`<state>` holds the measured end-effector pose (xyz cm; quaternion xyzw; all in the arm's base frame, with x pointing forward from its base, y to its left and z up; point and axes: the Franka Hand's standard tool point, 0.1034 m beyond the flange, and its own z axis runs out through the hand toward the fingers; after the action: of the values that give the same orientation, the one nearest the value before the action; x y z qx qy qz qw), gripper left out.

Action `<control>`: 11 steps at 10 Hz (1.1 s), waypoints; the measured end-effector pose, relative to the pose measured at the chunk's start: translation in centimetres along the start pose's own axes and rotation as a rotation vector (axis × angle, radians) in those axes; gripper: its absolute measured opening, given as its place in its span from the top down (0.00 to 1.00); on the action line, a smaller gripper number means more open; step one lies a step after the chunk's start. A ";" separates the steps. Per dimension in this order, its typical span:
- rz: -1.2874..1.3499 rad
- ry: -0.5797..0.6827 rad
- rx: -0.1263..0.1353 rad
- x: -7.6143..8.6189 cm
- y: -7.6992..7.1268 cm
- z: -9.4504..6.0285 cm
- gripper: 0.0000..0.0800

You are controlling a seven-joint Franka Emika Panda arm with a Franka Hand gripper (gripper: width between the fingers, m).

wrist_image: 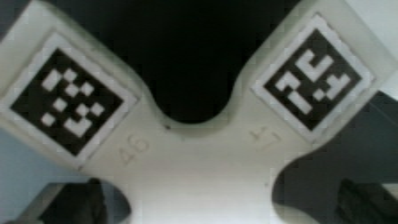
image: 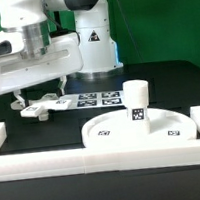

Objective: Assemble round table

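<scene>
My gripper picks up the foot piece by its middle (image: 47, 101) between the tagged arms next, to fit it onto the cylinder leg (image: 137, 100).
The cross-shaped foot piece (image: 41, 109) lies on the black table at the exterior view's left, beside the marker board. My gripper (image: 38, 99) is lowered over it. In the wrist view the foot piece (wrist_image: 199, 150) fills the frame, with two square tags on its arms. Its middle sits in my gripper (wrist_image: 210, 206), whose dark fingers (wrist_image: 71, 203) stand apart from it on either side, so the gripper is open. The large round disc (image: 112, 134) lies at the front right. The short cylinder leg (image: 137, 100) stands upright on it.
The marker board (image: 96, 96) lies behind the foot piece, near the robot base (image: 94, 43). Long white border rails (image: 95, 161) run along the front and both sides of the table. A green wall stands behind.
</scene>
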<state>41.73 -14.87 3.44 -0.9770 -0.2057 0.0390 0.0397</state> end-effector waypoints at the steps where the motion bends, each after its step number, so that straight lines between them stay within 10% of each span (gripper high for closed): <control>1: 0.004 -0.004 0.003 -0.2 0.1 0.3 0.19; 10: 0.008 -0.021 0.015 -0.8 0.0 1.3 0.19; 11: 0.008 -0.021 0.015 -0.8 0.0 1.3 0.33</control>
<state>40.88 -15.07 2.24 -0.9770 -0.2021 0.0511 0.0447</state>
